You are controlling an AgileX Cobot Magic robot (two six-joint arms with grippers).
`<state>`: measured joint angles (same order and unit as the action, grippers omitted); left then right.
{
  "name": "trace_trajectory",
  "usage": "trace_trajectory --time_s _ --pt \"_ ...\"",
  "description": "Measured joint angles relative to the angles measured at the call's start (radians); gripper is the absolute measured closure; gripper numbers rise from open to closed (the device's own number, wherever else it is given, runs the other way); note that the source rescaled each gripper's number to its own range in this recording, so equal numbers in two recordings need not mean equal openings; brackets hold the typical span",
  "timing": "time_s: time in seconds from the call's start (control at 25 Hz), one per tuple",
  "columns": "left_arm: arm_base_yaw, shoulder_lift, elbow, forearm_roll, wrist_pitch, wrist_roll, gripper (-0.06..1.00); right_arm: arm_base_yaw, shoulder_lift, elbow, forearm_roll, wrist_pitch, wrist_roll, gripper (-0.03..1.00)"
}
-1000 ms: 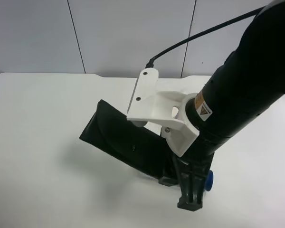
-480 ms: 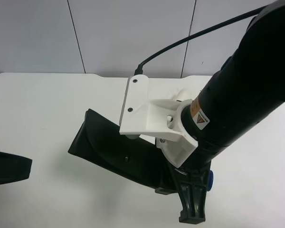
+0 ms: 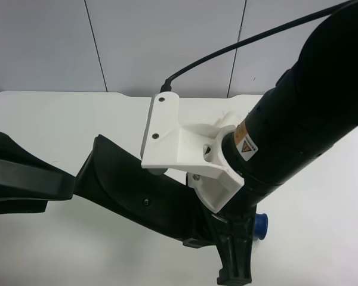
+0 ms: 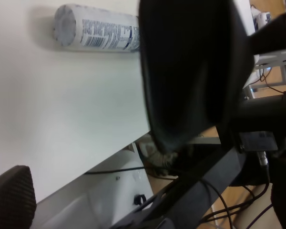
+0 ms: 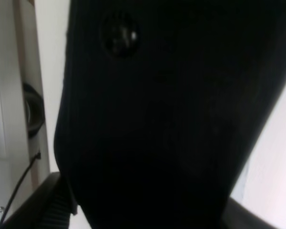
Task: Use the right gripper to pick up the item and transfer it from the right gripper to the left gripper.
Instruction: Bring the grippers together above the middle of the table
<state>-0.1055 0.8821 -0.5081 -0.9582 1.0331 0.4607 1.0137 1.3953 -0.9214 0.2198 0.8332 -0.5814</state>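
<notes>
My left gripper needs to move toward the snap (image 3: pixel 146 202) before it closes on the glasses case, because its fingers only reach the case's free edge (image 3: pixel 89 165).
My right gripper (image 3: pixel 225 241), on the thick black arm with the white bracket, is shut on one end of the black glasses case (image 3: pixel 137 193) and holds it above the table. The case sticks out toward the exterior high view's left. It fills the right wrist view (image 5: pixel 152 119). My left gripper (image 3: pixel 56 195), a black wedge, reaches in from that view's left edge with its jaws apart, right at the case's free end. In the left wrist view the case (image 4: pixel 190 71) hangs close ahead, and one fingertip (image 4: pixel 12 193) shows in a corner.
The white bottle (image 4: pixel 97 34) lies on the white table (image 3: pixel 48 119); only its blue cap (image 3: pixel 261 225) shows past the right arm in the exterior high view. A grey panelled wall stands behind the table. Cables and a stand lie beyond the table edge.
The right arm has carried the case toward the exterior high view's left. The left gripper has come in from the left edge and closed the gap to the case's free end.
</notes>
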Motion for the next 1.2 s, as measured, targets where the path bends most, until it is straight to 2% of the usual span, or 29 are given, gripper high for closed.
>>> trace_trajectory --time_s 0.16,0.36,0.56,0.8,0.92,0.96,1.0,1.08,1.2 --pt "0.0 0.054 0.0 -0.017 0.0 0.016 -0.06 0.029 0.0 0.0 0.023 -0.011 -0.029 0.74" --pt "0.0 0.092 0.0 -0.109 0.003 0.064 -0.06 0.041 0.0 0.0 0.05 -0.036 -0.055 0.76" --pt "0.0 0.1 0.0 -0.192 0.052 0.08 -0.06 0.041 0.0 0.0 0.106 -0.089 -0.106 0.78" --pt "0.0 0.1 0.0 -0.244 0.105 0.08 -0.06 0.041 0.0 0.0 0.184 -0.115 -0.174 0.8" --pt "0.0 0.1 0.0 -0.257 0.113 0.08 -0.06 0.041 0.0 0.0 0.2 -0.118 -0.195 0.83" --pt "0.0 0.1 0.0 -0.259 0.113 0.08 -0.04 0.041 0.0 0.0 0.204 -0.12 -0.197 0.91" --pt "0.0 0.1 0.0 -0.259 0.113 0.08 -0.02 0.041 0.0 0.0 0.209 -0.122 -0.199 0.97" --pt "0.0 0.1 0.0 -0.259 0.114 0.08 0.06 0.041 0.0 0.0 0.212 -0.127 -0.202 0.97" --pt "0.0 0.1 0.0 -0.26 0.114 0.08 0.28 0.041 0.0 0.0 0.214 -0.132 -0.202 0.97"
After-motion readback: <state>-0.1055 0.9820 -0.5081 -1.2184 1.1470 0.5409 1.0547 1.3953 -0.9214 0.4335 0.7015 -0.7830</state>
